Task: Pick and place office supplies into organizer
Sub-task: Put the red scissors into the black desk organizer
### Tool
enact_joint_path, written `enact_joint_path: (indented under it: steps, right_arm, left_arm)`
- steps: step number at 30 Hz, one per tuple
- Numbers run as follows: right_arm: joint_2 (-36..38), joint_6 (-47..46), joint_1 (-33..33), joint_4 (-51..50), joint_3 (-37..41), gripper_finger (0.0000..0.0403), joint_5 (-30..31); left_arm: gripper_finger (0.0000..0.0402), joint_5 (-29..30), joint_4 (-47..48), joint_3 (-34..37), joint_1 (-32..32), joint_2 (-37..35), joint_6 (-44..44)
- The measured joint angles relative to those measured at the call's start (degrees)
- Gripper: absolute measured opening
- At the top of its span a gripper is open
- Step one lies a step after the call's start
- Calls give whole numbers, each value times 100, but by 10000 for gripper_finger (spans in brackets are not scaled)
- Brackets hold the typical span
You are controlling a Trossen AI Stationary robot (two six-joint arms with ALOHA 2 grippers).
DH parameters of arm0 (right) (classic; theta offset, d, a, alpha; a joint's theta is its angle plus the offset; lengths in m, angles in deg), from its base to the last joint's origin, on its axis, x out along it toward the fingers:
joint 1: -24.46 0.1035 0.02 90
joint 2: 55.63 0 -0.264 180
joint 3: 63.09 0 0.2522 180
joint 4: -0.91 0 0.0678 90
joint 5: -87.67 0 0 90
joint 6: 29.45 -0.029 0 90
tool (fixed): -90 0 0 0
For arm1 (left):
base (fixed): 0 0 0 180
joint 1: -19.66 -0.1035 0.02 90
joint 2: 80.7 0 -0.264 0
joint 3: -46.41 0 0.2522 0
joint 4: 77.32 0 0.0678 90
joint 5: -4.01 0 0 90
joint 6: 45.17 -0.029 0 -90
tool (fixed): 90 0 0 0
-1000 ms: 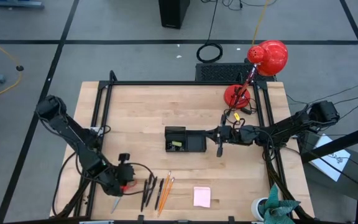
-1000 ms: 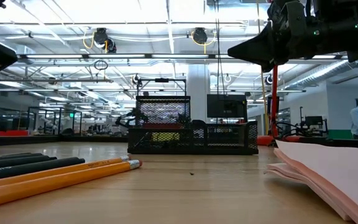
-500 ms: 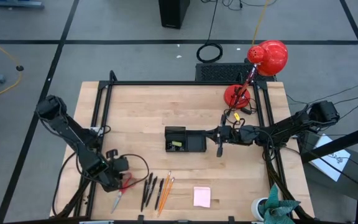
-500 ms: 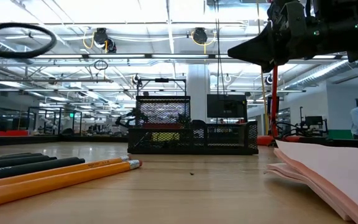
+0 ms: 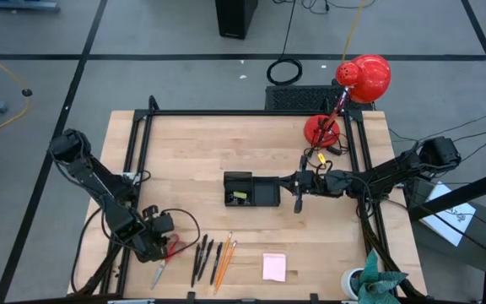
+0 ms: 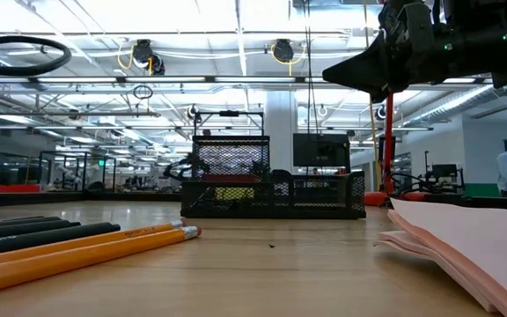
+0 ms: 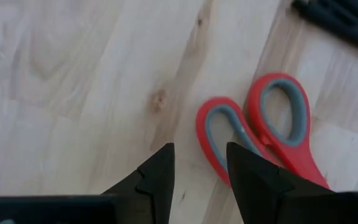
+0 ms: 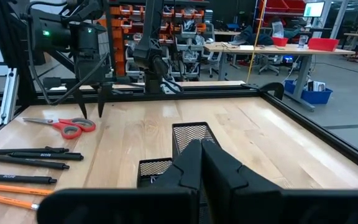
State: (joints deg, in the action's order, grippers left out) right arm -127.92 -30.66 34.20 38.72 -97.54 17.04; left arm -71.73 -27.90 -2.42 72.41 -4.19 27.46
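Observation:
My left gripper grabs the scissors by a red handle loop (image 5: pixel 170 247) next, to get them into the organizer (image 5: pixel 251 191).
The red-handled scissors (image 5: pixel 165 257) lie flat near the table's front left, with their handles (image 7: pixel 253 134) toward the far side. My left gripper (image 5: pixel 159 232) is open and points down just left of those handles; it also shows in its own wrist view (image 7: pixel 199 158) and in the right wrist view (image 8: pixel 91 109). Dark pens (image 5: pixel 201 257), orange pencils (image 5: pixel 224 260) and a pink sticky-note pad (image 5: pixel 274 266) lie along the front edge. The black organizer (image 5: pixel 251 191) stands mid-table with a small yellow item (image 5: pixel 240 196) inside. My right gripper (image 5: pixel 298 203) is shut and empty, just right of the organizer.
A red desk lamp (image 5: pixel 353 93) stands at the far right corner. A black frame (image 5: pixel 142 160) runs along the table's left, far and right sides. A green plant (image 5: pixel 369 283) sits at the front right corner. Bare wood lies between the organizer and the supplies.
My left gripper has gone a little toward the table's left edge, off the scissors' handles, which now show beside it. The scissors lie where they were. In the last half second it has kept almost still.

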Motion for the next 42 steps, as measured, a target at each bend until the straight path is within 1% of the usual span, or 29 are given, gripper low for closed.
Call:
enact_joint_path:
  steps: [4, 6, 11, 16, 21, 25, 29, 32, 34, 36, 38, 40, 42]
  right_arm:
    - [0, -27, 0, 0, 0, 4, 1]
    - [0, -27, 0, 0, 0, 4, 0]
    - [0, -23, 0, 0, 0, 4, 1]
    - [0, -19, 0, 0, 0, 4, 0]
    - [0, -4, 0, -3, 0, 4, 1]
    - [0, 20, 0, -2, 0, 4, 2]
    - [0, -3, 0, -2, 0, 4, 2]
    - [0, -5, -1, -2, 0, 4, 0]
    - [0, -5, 0, -2, 0, 4, 0]
    - [0, -5, -2, -2, 0, 4, 0]
    - [0, -3, 0, -2, 0, 4, 0]
    - [0, 23, -1, -1, 0, 4, 1]
    - [0, 30, -2, 1, 0, 4, 2]
  left_arm:
    - [150, 358, -44, 0, -32, 38, 147]
    - [150, 357, -179, 2, -76, 137, 149]
    - [150, 101, -394, 0, -131, 577, 76]
    - [150, 137, -366, -46, -125, 984, 77]
    - [148, 230, -393, -50, -111, 1071, 5]
    - [128, 246, -395, -43, -114, 1079, -35]
    - [86, 369, -408, -21, -114, 1082, -97]
    - [41, 663, -463, -9, -110, 1100, -261]
    - [16, 991, -552, 4, -44, 1125, -328]
    - [13, 1363, -668, 24, -49, 1151, -471]
    - [20, 1727, -751, 36, -73, 1174, -718]
    - [24, 1907, -870, 47, -90, 1166, -956]
    - [19, 2102, -1052, 41, -149, 1169, -1228]
